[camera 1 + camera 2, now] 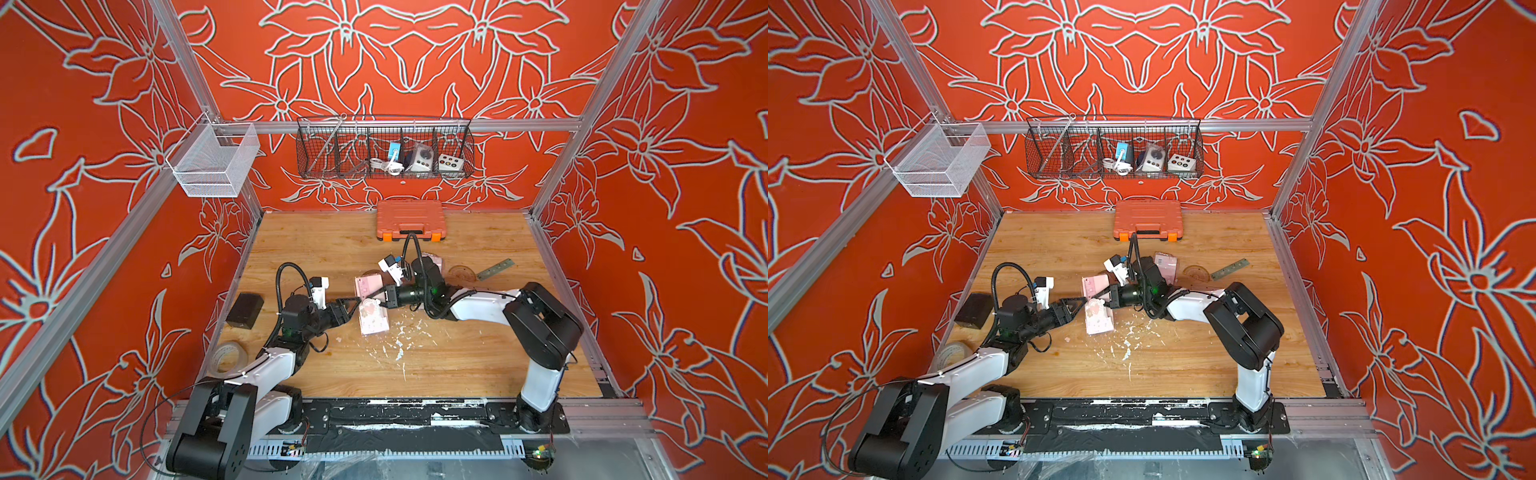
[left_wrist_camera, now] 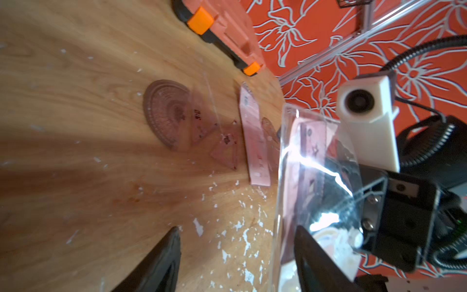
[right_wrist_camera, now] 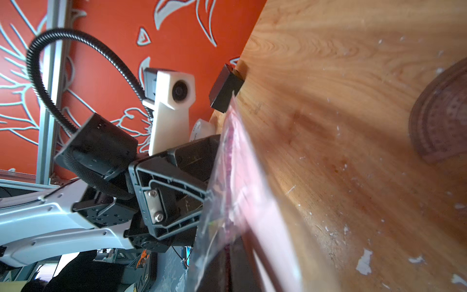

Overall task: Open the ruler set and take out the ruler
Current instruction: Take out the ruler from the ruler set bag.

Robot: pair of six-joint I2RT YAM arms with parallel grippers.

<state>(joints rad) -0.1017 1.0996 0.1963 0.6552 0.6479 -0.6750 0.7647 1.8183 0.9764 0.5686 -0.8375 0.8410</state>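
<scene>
My left gripper next grabs the clear sleeve by the opposite edge, so my right gripper's side stays free for taking out the ruler.
The ruler set is a pink card pack in a clear plastic sleeve, lifted at mid-table. My right gripper is shut on the sleeve from the right. From the left, my left gripper stands open with the sleeve's edge between its fingers. A pink strip shows inside the sleeve. A pink flat piece, a protractor and set squares lie on the wood behind.
A metal ruler lies at the right. An orange tool case stands at the back wall under a black wire basket. At the left lie a black box and a tape roll. White flecks litter the wood.
</scene>
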